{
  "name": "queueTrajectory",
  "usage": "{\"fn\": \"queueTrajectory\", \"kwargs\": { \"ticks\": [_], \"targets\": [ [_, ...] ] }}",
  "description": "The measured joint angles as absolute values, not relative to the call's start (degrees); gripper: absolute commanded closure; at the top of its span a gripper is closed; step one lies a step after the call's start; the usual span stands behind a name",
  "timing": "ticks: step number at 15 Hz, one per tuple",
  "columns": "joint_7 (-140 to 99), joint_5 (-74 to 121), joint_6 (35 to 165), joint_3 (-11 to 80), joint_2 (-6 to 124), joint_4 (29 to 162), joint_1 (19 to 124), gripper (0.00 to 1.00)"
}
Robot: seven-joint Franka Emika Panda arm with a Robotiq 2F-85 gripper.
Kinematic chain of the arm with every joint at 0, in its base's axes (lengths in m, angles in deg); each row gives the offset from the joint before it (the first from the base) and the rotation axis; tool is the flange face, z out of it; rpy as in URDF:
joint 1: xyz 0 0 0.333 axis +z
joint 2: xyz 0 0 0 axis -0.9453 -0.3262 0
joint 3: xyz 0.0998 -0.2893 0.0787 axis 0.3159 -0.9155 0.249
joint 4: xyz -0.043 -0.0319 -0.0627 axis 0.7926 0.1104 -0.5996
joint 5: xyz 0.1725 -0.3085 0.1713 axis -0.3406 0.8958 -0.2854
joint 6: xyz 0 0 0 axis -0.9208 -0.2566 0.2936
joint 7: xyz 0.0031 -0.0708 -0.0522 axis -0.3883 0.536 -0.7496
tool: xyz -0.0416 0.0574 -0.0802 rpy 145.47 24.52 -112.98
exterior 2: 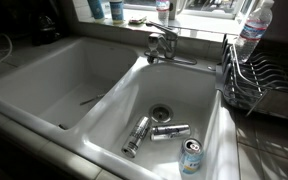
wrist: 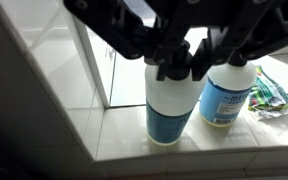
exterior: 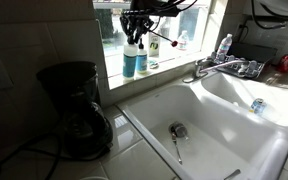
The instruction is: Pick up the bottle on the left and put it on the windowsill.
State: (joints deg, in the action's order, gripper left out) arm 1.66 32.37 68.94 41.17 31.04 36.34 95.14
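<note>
I need to open my gripper now, because the bottle's base rests flat on the sill tiles and the bottle would stay upright on the windowsill.
The bottle (exterior: pixel 130 62), teal-blue below, white above and with a dark cap, stands upright on the windowsill (exterior: pixel 174 58) by the window frame. My gripper (exterior: pixel 132 40) hangs right over it with its fingers closed round the cap. In the wrist view the bottle (wrist: pixel 172 110) rests on the pale sill tiles (wrist: pixel 124 140), and the dark fingers (wrist: pixel 179 65) clasp its top. A blue bottle with a black pump top (wrist: pixel 224 95) stands next to it, almost touching.
A black coffee maker (exterior: pixel 74 105) stands on the counter left of the double sink (exterior: pixel 224 125). Faucet (exterior: pixel 219 68) and clear water bottle (exterior 2: pixel 254 25) are at the back. Cans (exterior 2: pixel 139 135) lie in a basin. A dish rack (exterior 2: pixel 259 80) stands beside it.
</note>
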Motion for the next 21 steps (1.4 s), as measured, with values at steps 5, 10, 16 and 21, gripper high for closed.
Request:
{"fn": "queueTrajectory", "kwargs": {
  "ticks": [5,10,16,21],
  "targets": [
    [1.0,32.4,68.9,41.2,30.1,35.1,95.3,0.31],
    [0.4,32.4,68.9,41.2,30.0,34.2,95.6,0.0],
    [1.7,32.6,64.8,41.5,32.3,32.7,99.1,0.0],
    [10.4,31.3,42.4,41.4,37.8,30.6,105.8,0.0]
  ]
}}
